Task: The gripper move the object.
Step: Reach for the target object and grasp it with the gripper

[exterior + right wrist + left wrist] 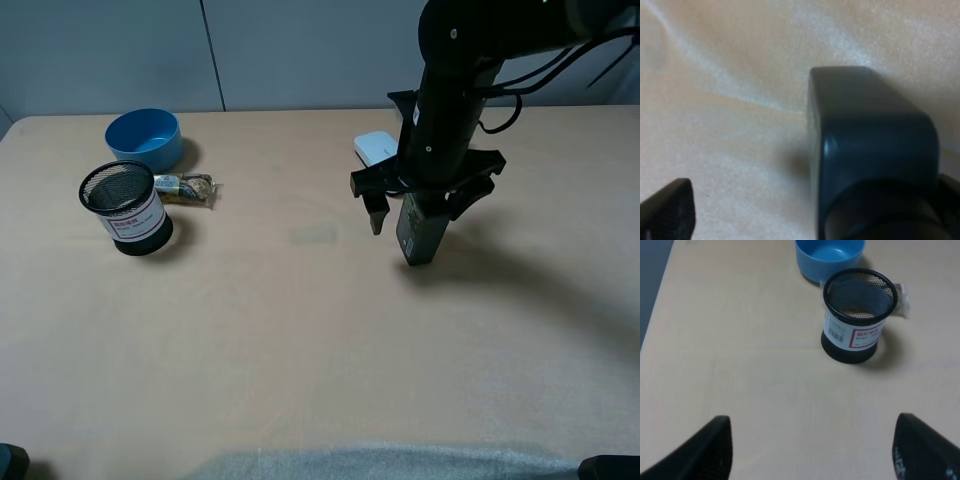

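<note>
The dark bottle would be caught if I closed now, because my right gripper's fingers reach down around the bottle's upper sides, level with its round black cap [880,215]. I need to close.
The dark grey-green bottle [418,234] stands on the tan table [300,330], right of the middle. My right gripper [418,207] hangs straight over it, open, with one finger [376,212] well off the bottle's left side and the other finger [463,198] close by its right side. In the right wrist view the bottle [865,135] takes up the lower right of the frame with its round black cap [880,215] nearest the camera. There a wide gap shows between the bottle and one finger [670,210]. My left gripper [815,455] is open and empty, high over bare table.
A black mesh cup [127,208] with a white label, a blue bowl [143,137] and a small snack packet [187,188] sit at the left. A white box [375,148] lies just behind the right arm. Grey cloth [400,465] lines the front edge.
</note>
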